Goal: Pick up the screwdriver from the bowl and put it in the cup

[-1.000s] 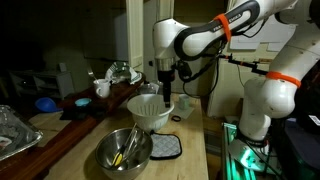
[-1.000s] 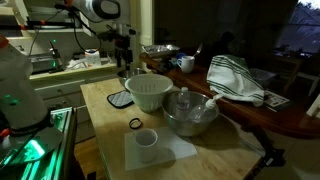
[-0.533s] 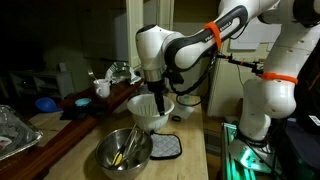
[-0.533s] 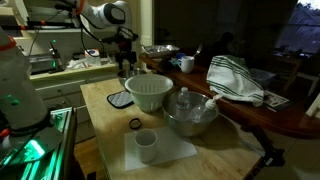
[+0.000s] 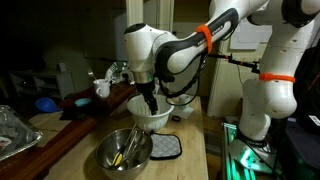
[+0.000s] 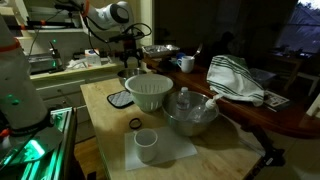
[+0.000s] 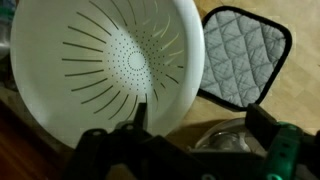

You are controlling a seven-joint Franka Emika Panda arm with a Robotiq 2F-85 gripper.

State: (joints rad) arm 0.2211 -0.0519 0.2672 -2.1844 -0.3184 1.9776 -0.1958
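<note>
I should grab the screwdriver's stem next, away from the yellowish handle, so that the handle end stays free to go into the cup.
The steel bowl [image 5: 122, 152] stands at the near end of the wooden counter and also shows in an exterior view [image 6: 191, 116]. The screwdriver [image 5: 126, 151] lies inside it, yellowish handle visible. The small white cup [image 6: 146, 145] stands on a white napkin. My gripper [image 5: 150, 101] hangs open and empty over the white funnel-shaped bowl [image 5: 152, 115], above and behind the steel bowl. In the wrist view the fingers [image 7: 200, 128] are spread wide, with the steel bowl's rim [image 7: 228, 134] between them and the screwdriver hidden.
The white slotted funnel bowl [image 7: 100, 60] fills the wrist view's left. A grey quilted pot holder [image 7: 245, 55] lies beside it and shows in both exterior views [image 5: 165, 147] [image 6: 121, 99]. A black ring [image 6: 134, 124] lies near the cup. A striped towel [image 6: 235, 80] and clutter sit beyond.
The arm has shifted a short way over the white funnel bowl, toward the steel bowl. The gripper stays open. No object has moved.
</note>
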